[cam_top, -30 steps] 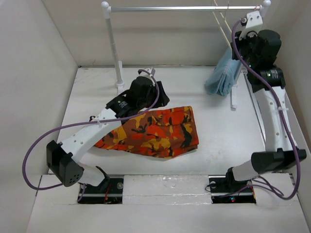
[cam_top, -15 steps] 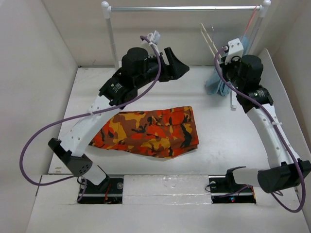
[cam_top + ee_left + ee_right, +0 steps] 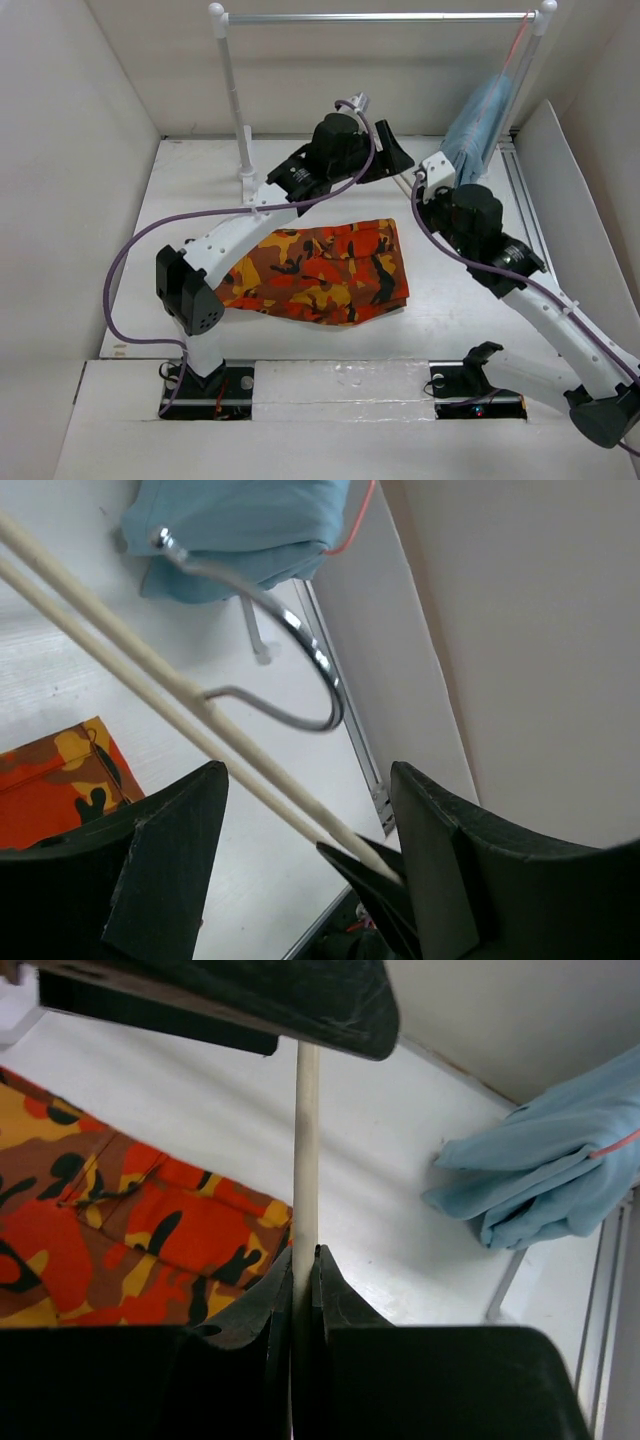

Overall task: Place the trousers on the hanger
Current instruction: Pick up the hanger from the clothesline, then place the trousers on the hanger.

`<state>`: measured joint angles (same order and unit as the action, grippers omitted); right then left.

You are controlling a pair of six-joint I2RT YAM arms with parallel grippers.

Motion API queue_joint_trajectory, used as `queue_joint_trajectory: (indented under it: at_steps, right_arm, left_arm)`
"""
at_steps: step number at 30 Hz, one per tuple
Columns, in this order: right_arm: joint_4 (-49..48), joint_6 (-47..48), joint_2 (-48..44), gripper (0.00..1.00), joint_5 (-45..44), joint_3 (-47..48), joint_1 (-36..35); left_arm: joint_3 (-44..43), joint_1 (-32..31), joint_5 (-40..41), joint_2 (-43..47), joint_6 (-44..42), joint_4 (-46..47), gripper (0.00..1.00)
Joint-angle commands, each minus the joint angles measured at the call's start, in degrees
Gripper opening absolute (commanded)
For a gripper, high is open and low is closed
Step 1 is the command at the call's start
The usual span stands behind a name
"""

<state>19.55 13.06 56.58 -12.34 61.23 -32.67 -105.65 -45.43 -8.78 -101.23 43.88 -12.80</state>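
Note:
I should next take hold of the hanger (image 3: 306,1130) with my left gripper by the rod beside the metal hook, so the other rod stays free for the trousers.
The camouflage trousers (image 3: 320,270) lie folded flat on the white table and also show in the right wrist view (image 3: 120,1220). My right gripper (image 3: 305,1252) is shut on one thin cream rod of the hanger (image 3: 306,1130) and holds it above the table, right of the trousers. In the left wrist view the hanger's two cream rods (image 3: 150,670) run between my open left gripper's (image 3: 308,780) fingers without touching them, and its metal hook (image 3: 310,655) is beyond the fingertips. In the top view my left gripper (image 3: 397,160) sits just left of my right gripper (image 3: 423,188).
A plain light blue garment (image 3: 478,120) hangs on a pinkish-red hanger from the right end of the metal rail (image 3: 380,17). The rack's left post (image 3: 232,90) stands at the back left. White walls enclose the table on three sides.
My right arm brought the cream hanger down from the rail toward the table's middle. My left arm lifted off the trousers and swung right to the hanger.

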Motion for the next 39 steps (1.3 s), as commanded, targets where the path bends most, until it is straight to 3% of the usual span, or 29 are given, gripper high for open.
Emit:
queue_joint_trajectory:
  at_steps: [1,7,19,22,23,24,26,27,30,33,37,38,39]
  right_arm:
    - [-1.8,-3.3,-2.0,0.00,-5.0,-1.0,-2.9]
    - [-0.7,-5.2,-2.3,0.00,-10.5,-1.9,-8.4]
    - [2.0,-5.0,-1.6,0.00,-18.0,-0.9,-11.6]
    - [1.8,-5.1,-1.9,0.00,-17.9,-1.4,-12.8]
    - [2.1,-5.1,-2.0,0.00,-17.9,-1.5,-13.4]
    - [2.9,-5.6,-2.3,0.05,-17.8,-1.6,-13.4]
    - [4.3,-5.9,-2.5,0.24,-15.7,-1.7,-13.9]
    - [7.1,-7.5,-3.0,0.47,-14.8,-1.6,-13.9]
    - [15.9,-12.2,-4.3,0.77,-9.9,0.0,-13.9]
    - [21.6,-15.1,-8.7,0.90,-5.1,0.0,-13.9]
    - [25.0,-16.1,-13.7,0.92,2.0,-0.3,-10.2]
    - [25.5,-16.1,-14.5,0.91,4.5,-0.2,-9.1]
    - [26.6,-16.1,-14.7,0.71,5.8,-0.9,-7.1]
  left_arm:
    - [2.3,-0.7,2.6,1.4,2.3,5.1,0.62]
    - [4.0,-0.7,3.9,-0.1,3.4,4.8,0.52]
    - [4.7,-0.7,3.6,-2.9,5.2,3.4,0.28]
    - [5.0,-0.7,3.4,-3.3,6.0,3.4,0.13]
    - [5.3,-0.7,3.4,-3.3,6.0,3.7,0.00]
    - [6.1,-0.7,3.3,-2.7,6.2,4.2,0.00]
    - [7.6,-0.7,3.2,-2.0,6.8,5.0,0.00]
    - [10.6,-0.7,2.9,-0.3,7.2,7.3,0.00]
    - [19.6,-1.9,1.7,3.6,10.1,14.3,0.00]
    - [26.9,-4.5,2.6,5.7,13.4,19.3,0.00]
    - [33.8,-7.0,4.6,6.3,18.4,25.7,0.00]
    - [34.6,-7.6,4.6,6.1,19.1,27.2,0.00]
    - [36.2,-9.1,5.3,5.1,20.0,29.6,0.00]
